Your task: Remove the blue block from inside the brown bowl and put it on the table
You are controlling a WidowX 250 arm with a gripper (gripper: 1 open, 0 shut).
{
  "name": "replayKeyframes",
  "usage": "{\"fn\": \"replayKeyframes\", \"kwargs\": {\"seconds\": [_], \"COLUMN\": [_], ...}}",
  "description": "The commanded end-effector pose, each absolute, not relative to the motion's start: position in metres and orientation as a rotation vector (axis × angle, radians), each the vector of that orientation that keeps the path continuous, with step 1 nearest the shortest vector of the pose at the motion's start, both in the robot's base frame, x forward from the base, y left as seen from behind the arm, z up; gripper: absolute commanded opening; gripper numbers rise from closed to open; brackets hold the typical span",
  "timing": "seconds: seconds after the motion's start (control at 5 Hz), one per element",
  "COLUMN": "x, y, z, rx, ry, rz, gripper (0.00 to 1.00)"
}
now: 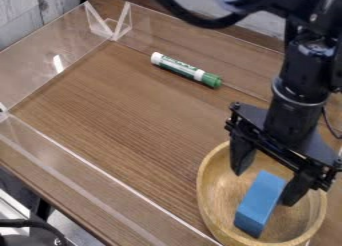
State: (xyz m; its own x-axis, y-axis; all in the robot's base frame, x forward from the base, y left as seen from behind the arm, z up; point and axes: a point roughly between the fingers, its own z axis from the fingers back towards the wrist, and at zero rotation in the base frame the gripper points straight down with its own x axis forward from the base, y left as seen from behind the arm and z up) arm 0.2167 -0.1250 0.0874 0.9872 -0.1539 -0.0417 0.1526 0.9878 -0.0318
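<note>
My gripper needs to move the blue block [262, 203] from the brown bowl [214, 185] to the table, so it should grab the block by its long sides next.
The blue block [262, 203] lies inside the brown bowl [214, 185] at the lower right, its long side running toward the near rim. My gripper [277, 176] hangs straight down over the bowl, open, one finger [245, 156] on each side of the block's far end. The fingers stand apart from the block and I see no grip on it. The bowl rests on the dark wood-grain table [134, 120].
A green-and-white marker [186, 71] lies on the table toward the back. Low clear acrylic walls [60, 60] edge the table at the left and back. The black arm [307, 65] rises from the gripper at the right edge.
</note>
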Motion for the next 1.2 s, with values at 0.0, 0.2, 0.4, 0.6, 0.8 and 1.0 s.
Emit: {"fn": "replayKeyframes", "kwargs": {"seconds": [0.0,0.2,0.4,0.6,0.8,1.0], "x": [0.2219,0.2223,0.2223,0.2222,0.2221,0.2228], "y": [-0.1245,-0.1242,-0.1242,-0.1243,-0.1243,-0.124], "z": [0.0942,0.0938,0.0934,0.0929,0.0927,0.0862], "rx": [-0.042,-0.043,-0.045,-0.046,-0.046,-0.049], "ry": [0.015,0.015,0.016,0.017,0.017,0.016], "rz": [-0.146,-0.146,-0.145,-0.144,-0.144,-0.142], "gripper": [1.0,1.0,1.0,1.0,1.0,1.0]}}
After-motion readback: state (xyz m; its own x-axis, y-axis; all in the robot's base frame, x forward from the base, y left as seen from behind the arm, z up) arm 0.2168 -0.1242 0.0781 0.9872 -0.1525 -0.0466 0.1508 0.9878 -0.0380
